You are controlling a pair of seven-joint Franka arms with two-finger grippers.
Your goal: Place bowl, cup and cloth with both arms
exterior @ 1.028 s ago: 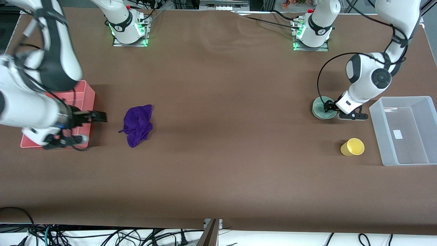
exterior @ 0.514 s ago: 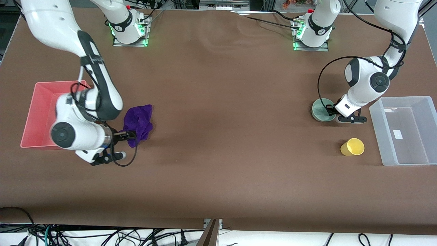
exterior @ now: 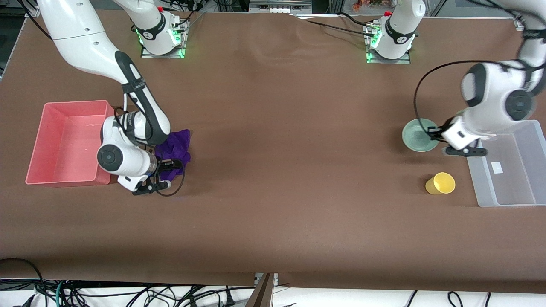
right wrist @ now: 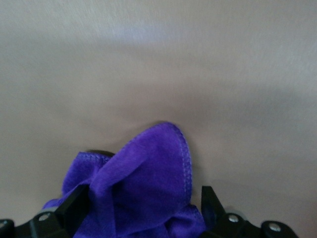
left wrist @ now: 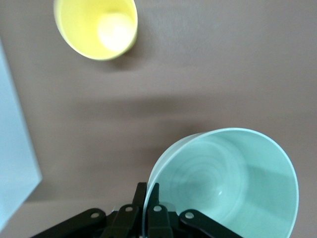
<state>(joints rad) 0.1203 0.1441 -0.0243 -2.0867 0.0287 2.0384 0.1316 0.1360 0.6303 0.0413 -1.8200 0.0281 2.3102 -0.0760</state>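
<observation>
Next, my right gripper takes hold of the purple cloth [exterior: 176, 145] by its bunched folds, to place the cloth in the pink bin [exterior: 66, 144].
My left gripper [exterior: 435, 135] is shut on the rim of the mint-green bowl [exterior: 419, 134] and holds it up beside the clear bin; the pinched rim shows in the left wrist view [left wrist: 149, 194], with the bowl [left wrist: 228, 178] tilted. The yellow cup [exterior: 441, 183] stands on the table near the clear bin and also shows in the left wrist view [left wrist: 96, 27]. My right gripper [exterior: 170, 164] is open, its fingers on either side of the purple cloth [exterior: 176, 145]. The right wrist view shows the cloth [right wrist: 143, 193] between the jaws [right wrist: 141, 203].
A clear plastic bin [exterior: 509, 164] stands at the left arm's end of the table. A pink bin [exterior: 66, 143] stands at the right arm's end, beside the cloth. The brown table mat [exterior: 277, 170] spreads between them.
My left gripper has lifted the bowl off the table and carried it toward the clear bin. My right arm has swung from over the pink bin down onto the cloth.
</observation>
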